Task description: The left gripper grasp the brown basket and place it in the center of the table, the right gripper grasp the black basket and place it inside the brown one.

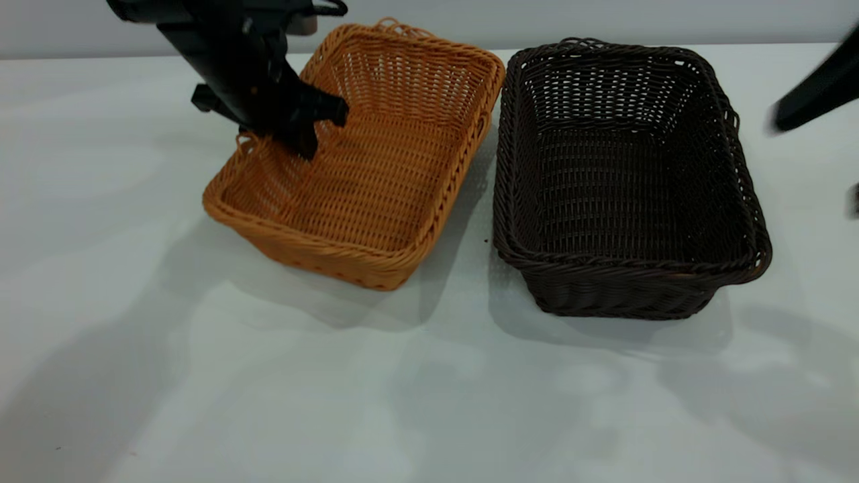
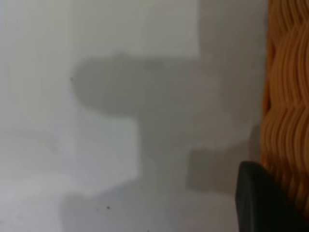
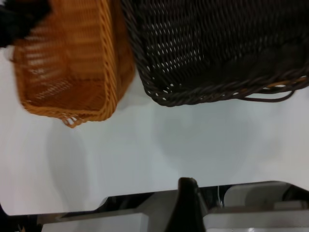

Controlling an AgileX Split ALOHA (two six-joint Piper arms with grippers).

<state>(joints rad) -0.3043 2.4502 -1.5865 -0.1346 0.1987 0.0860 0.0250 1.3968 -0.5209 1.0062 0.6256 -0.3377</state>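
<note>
The right gripper should next grab the black basket by its woven rim, so that the basket can go inside the brown basket.
The brown basket is left of centre on the table, turned at an angle. My left gripper is shut on its left rim, with one finger inside the basket and one finger outside against the woven wall. The black basket stands flat just to its right, apart from it. My right gripper is blurred at the far right edge, above the table beside the black basket, open and empty. The right wrist view shows both the black basket and the brown basket.
A narrow strip of table separates the two baskets. Bare tabletop lies in front of both. The table's back edge meets a grey wall just behind the baskets.
</note>
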